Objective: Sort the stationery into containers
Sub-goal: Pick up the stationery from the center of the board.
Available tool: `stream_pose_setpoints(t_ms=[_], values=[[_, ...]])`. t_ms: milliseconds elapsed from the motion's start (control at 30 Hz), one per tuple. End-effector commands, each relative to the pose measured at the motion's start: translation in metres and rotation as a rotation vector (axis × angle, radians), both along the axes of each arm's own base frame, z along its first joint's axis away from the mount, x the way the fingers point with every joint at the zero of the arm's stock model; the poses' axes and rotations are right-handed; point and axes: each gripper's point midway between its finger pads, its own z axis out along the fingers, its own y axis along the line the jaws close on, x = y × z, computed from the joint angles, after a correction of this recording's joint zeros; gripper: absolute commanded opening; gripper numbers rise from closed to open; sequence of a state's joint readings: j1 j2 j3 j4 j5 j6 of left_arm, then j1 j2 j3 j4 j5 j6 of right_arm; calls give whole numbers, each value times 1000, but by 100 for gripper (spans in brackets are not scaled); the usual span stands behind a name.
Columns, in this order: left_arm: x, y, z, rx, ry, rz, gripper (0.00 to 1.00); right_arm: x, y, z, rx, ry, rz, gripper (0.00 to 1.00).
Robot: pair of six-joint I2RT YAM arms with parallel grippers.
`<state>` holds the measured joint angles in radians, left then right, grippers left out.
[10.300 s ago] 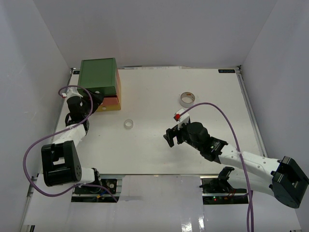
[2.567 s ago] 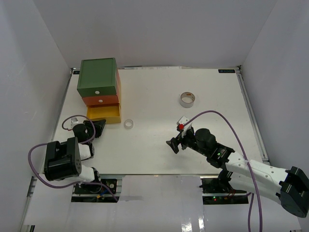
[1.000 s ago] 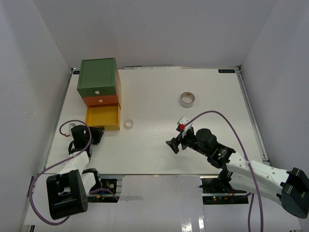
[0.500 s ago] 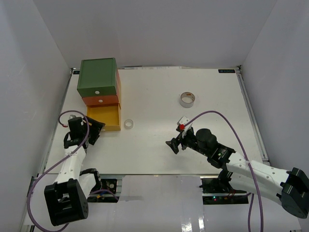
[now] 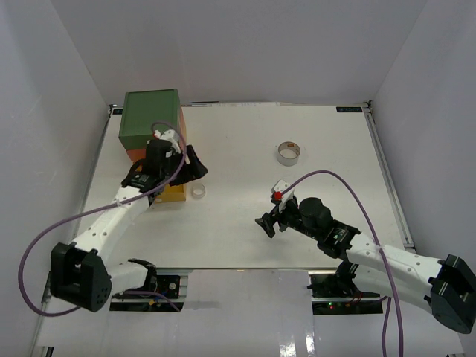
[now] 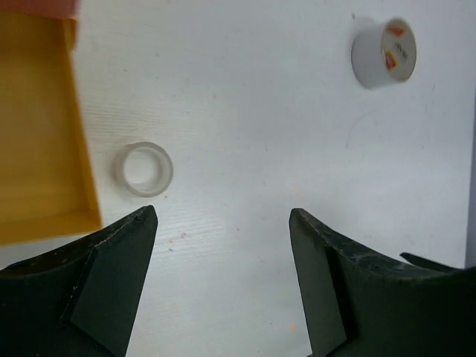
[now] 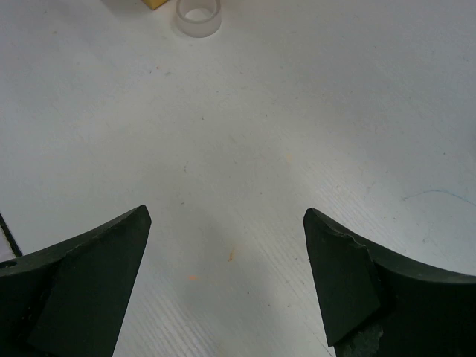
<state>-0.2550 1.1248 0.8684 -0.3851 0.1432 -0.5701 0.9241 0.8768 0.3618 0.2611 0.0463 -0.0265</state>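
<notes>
Next, my left gripper grabs the clear tape ring by its outer rim (image 5: 203, 192) (image 6: 167, 170), leaving the tape ring's bottom free for the yellow drawer.
The chest has a green top (image 5: 151, 117). Its yellow bottom drawer (image 5: 175, 196) is pulled open and looks empty in the left wrist view (image 6: 37, 141). The left arm hides the orange drawer. The small clear tape ring (image 5: 198, 191) lies just right of the yellow drawer, and shows in the left wrist view (image 6: 143, 169) and the right wrist view (image 7: 198, 15). The grey tape roll (image 5: 288, 153) stands at mid-right, also in the left wrist view (image 6: 384, 52). My left gripper (image 5: 197, 168) is open and empty above the ring. My right gripper (image 5: 265, 222) is open and empty. No markers or pens show.
White walls close in the table (image 5: 245, 238) on the left, back and right. The left arm lies across the front of the chest. A purple cable (image 5: 335, 175) arcs over the right arm.
The yellow drawer has been pulled out. My left arm has swung from beside the drawers up and right, over the drawer toward the clear ring. The right arm has stayed still lately.
</notes>
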Motion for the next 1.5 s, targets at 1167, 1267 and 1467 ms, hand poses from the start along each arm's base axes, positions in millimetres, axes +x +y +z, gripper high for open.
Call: stream_pose_setpoints(t_ms=[1167, 1267, 1467], values=[[37, -51, -148, 417, 315, -147, 45, 0, -15, 8, 29, 18, -78, 90], [36, -51, -147, 429, 313, -152, 41, 0, -14, 7, 27, 21, -74, 90], [30, -52, -148, 438, 322, -158, 26, 0, -13, 7, 26, 22, -74, 90]])
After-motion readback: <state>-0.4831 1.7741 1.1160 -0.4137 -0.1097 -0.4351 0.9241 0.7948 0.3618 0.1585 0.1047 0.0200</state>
